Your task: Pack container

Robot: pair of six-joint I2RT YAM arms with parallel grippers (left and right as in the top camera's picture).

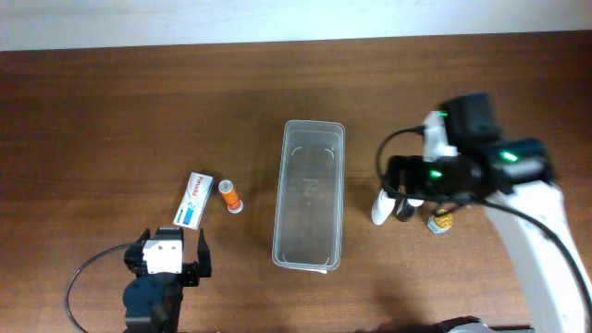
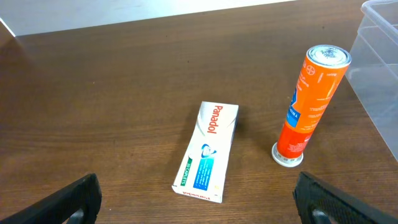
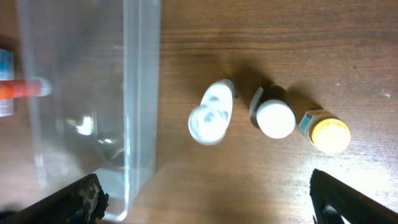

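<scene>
My open right fingers are above and short of the white bottle and would miss it if closed now, so I will first lower my gripper toward it.
The clear plastic container lies lengthwise at the table's middle and looks empty; its wall shows in the right wrist view and its corner in the left wrist view. Right of it stand a white bottle, a dark bottle with a white cap and a small yellow-capped jar. My right gripper hovers open above these bottles. My left gripper is open and empty, just short of a Panadol box.
An orange tube with a white cap appears to stand cap-down between the Panadol box and the container. The right arm's cable loops over the table near the bottles. A pale wall edges the table's far side.
</scene>
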